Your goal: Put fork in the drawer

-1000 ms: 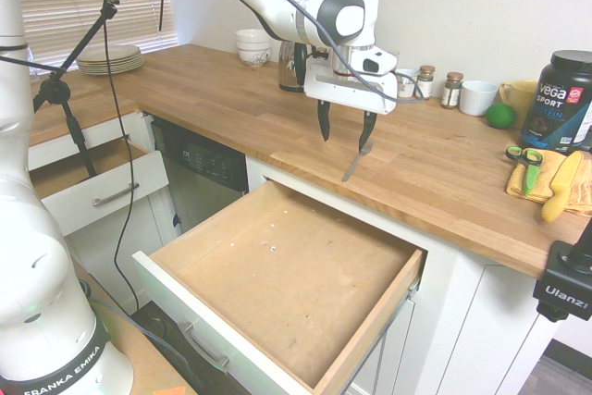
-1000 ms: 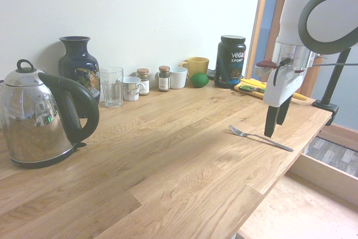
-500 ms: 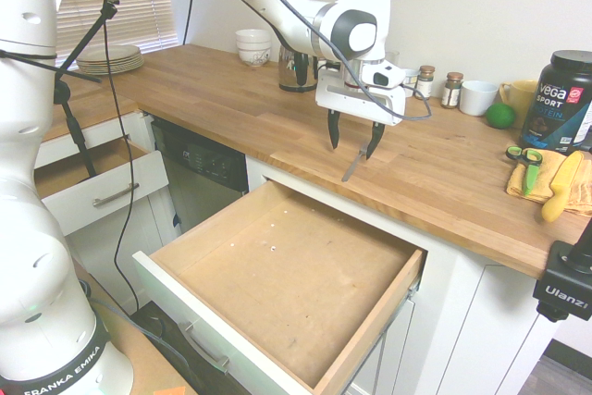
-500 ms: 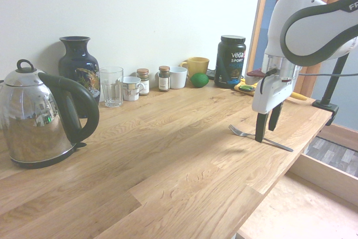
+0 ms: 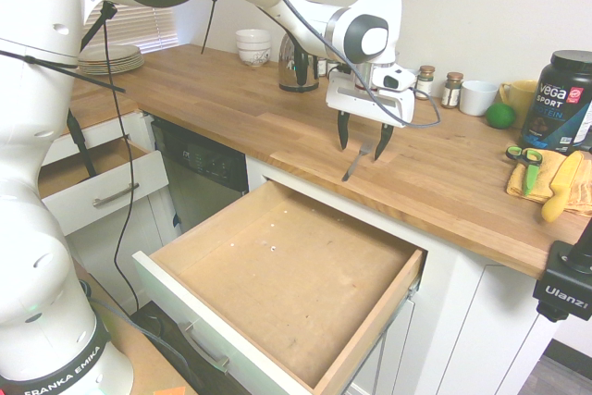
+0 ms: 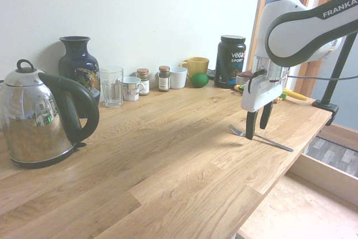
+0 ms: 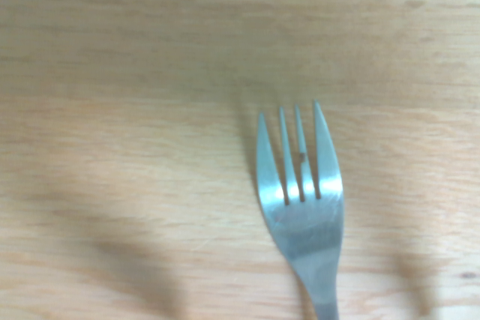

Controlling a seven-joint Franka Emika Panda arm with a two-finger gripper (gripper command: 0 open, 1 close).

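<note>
The gripper grabs the fork by its narrow neck point(image 5: 359, 158) point(image 7: 322, 290) next, just behind the fork's head, since the fork's pointed teeth lie on the countertop.
The fork point(image 5: 355, 165) lies flat on the wooden countertop near its front edge, tines pointing toward the wall. In the second exterior view the fork point(image 6: 273, 143) has its tines at the left, and the wrist view shows the fork head point(image 7: 301, 208) close up. My gripper point(image 5: 361, 140) point(image 6: 257, 122) is open and hangs low over the fork's tine end, one finger on each side, holding nothing. Below the counter's edge the wide drawer point(image 5: 231, 313) stands pulled out, its light wooden bottom bare.
A smaller drawer point(image 5: 100, 193) stands open at the left. Along the wall are a kettle point(image 6: 42, 118), vase point(image 6: 79, 66), glass point(image 6: 112, 86), mugs, spice jars and a black tub point(image 5: 561, 101). Green-handled scissors point(image 5: 524, 157) lie on a yellow cloth at the right.
My gripper has come down and moved along the fork toward its tines, staying open. The fork has not moved.
</note>
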